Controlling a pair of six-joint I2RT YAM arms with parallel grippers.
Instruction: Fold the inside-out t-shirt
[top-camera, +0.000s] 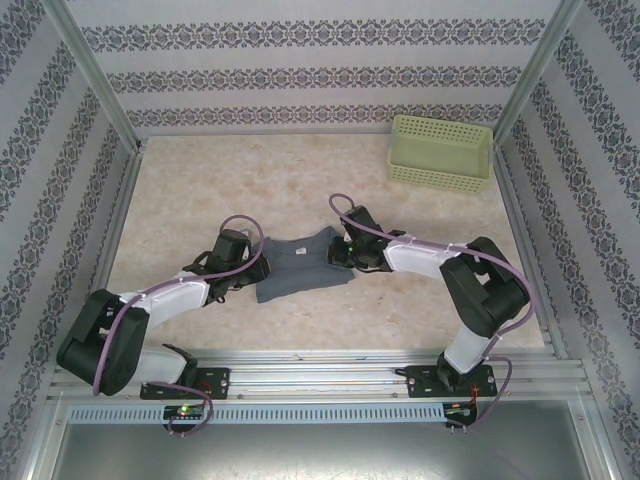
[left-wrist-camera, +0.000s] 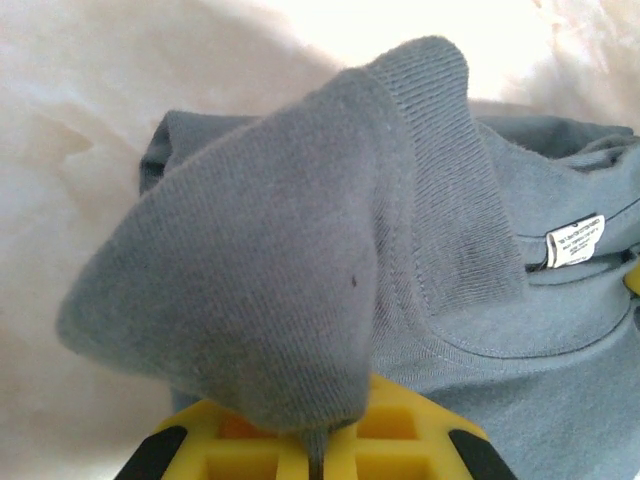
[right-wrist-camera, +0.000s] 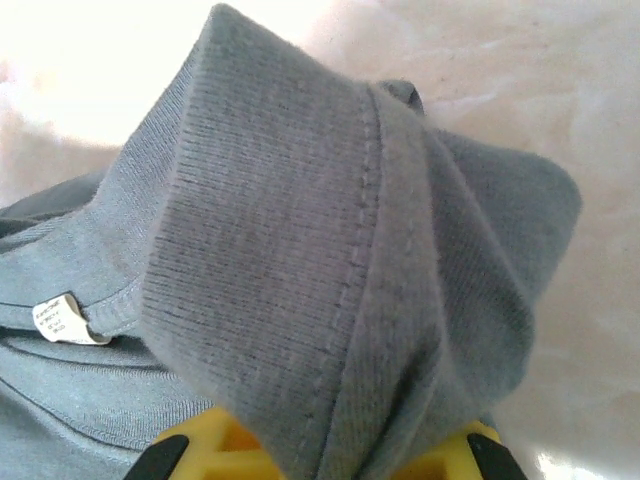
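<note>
The raised fold stands just above the t-shirt's own flat cloth by the collar and would settle there, so it is time for my left gripper to open.
The slate blue-grey t-shirt (top-camera: 300, 265) lies bunched in the middle of the table, between the two arms. My left gripper (top-camera: 250, 262) is at its left edge, shut on a raised fold of the t-shirt (left-wrist-camera: 270, 290) by the ribbed collar. At the garment's right edge my right gripper (top-camera: 340, 250) is shut on another fold of the t-shirt (right-wrist-camera: 350, 280), which stands up and hides the fingertips. A white care label (left-wrist-camera: 574, 240) shows inside the neck, and the same label (right-wrist-camera: 58, 318) appears in the right wrist view.
A pale yellow-green perforated basket (top-camera: 441, 152) stands at the back right of the beige table (top-camera: 200, 190). Patterned walls and metal frame posts close in the sides and back. A metal rail (top-camera: 320, 365) runs along the near edge.
</note>
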